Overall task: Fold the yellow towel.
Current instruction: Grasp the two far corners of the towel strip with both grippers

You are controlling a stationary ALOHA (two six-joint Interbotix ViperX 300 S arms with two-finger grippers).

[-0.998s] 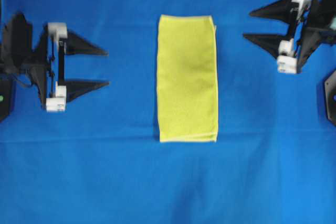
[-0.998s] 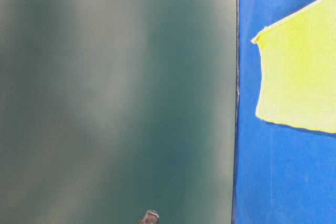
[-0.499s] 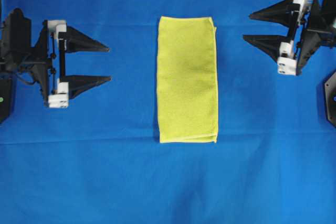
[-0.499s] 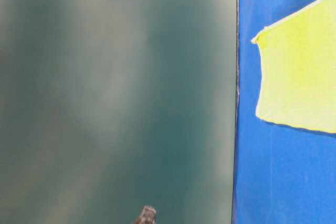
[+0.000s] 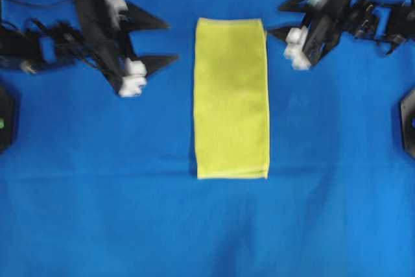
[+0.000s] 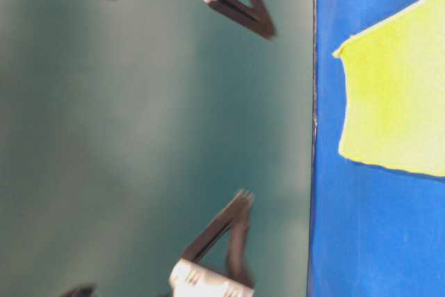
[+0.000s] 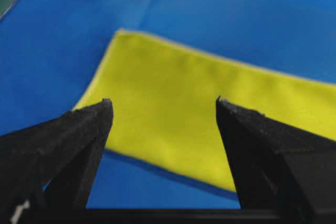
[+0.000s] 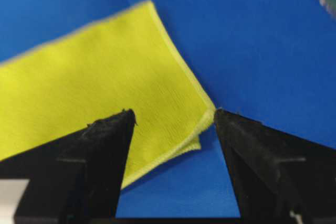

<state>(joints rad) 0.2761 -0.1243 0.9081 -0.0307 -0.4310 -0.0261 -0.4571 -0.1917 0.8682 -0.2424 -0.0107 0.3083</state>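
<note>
The towel's layered edge sticks up at the corner while the rest lies flat on the cloth, so my right gripper will next grip the yellow towel [image 5: 231,98] by its hemmed corner [image 5: 263,30].
The yellow towel [image 5: 231,98] lies flat on the blue cloth [image 5: 207,225], folded into a tall narrow rectangle. My left gripper [image 5: 170,42] is open and empty, just left of the towel's far end, apart from it. My right gripper [image 5: 275,19] is open and empty, close to the towel's far right corner. In the left wrist view the gripper [image 7: 163,100] is open with the towel [image 7: 210,108] ahead between its fingers. In the right wrist view the gripper [image 8: 173,111] is open, and a layered corner of the towel [image 8: 94,93] lies by its right finger. The towel's edge also shows in the table-level view [image 6: 396,102].
The blue cloth covers the whole work surface. Black fixtures sit at the left edge [image 5: 5,118] and the right edge [image 5: 408,121]. The table-level view is mostly a blurred dark green surface [image 6: 139,137].
Both arms have swung inward and toward the far end of the towel, from the table's sides to just beside it. Both stay open. The towel has not moved.
</note>
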